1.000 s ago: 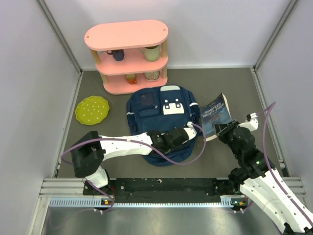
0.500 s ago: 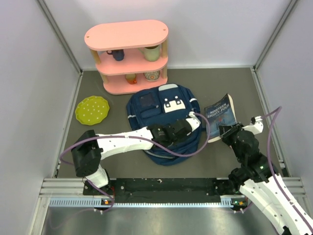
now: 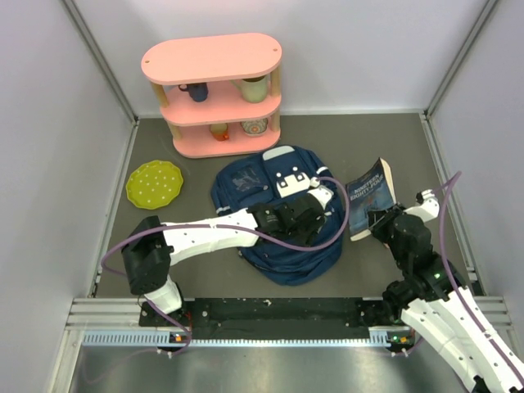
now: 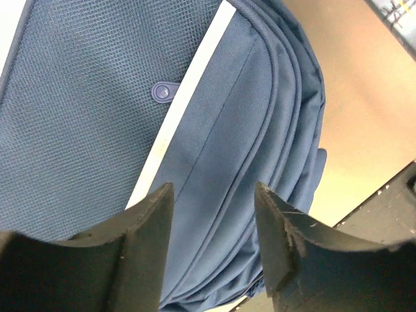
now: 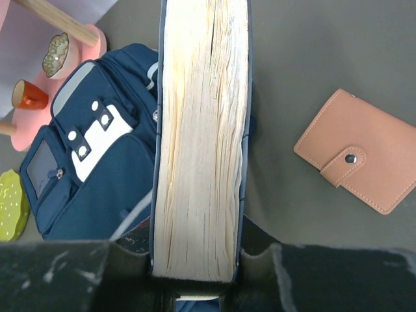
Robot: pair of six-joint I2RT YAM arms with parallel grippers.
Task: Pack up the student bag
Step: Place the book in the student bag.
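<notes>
The left gripper grips the student bag by its front fabric beside the white stripe next, which leaves the bag's opening free to take the book [image 3: 368, 195].
The navy student bag [image 3: 270, 233] lies front-up in the middle of the table, its white patch [image 3: 293, 182] towards the shelf. My left gripper [image 3: 318, 199] hovers over the bag's right side. In the left wrist view its jaws [image 4: 214, 195] stand open just above the blue fabric and white stripe [image 4: 175, 123], gripping nothing. My right gripper [image 3: 381, 223] is shut on a thick dark-blue paperback book [image 3: 368, 195] and holds it tilted on edge just right of the bag. The right wrist view shows the book's page edges [image 5: 201, 130] between the fingers, with the bag [image 5: 97, 169] to the left.
A pink three-tier shelf [image 3: 213, 61] with cups and bowls stands at the back. A green plate [image 3: 155, 182] lies at the left. A tan snap wallet [image 5: 354, 159] lies on the table beyond the book. Grey walls enclose three sides.
My left gripper has moved up and right over the bag, and the bag has shifted and bunched towards the lower right. My right gripper has carried the book slightly right and raised it more upright.
</notes>
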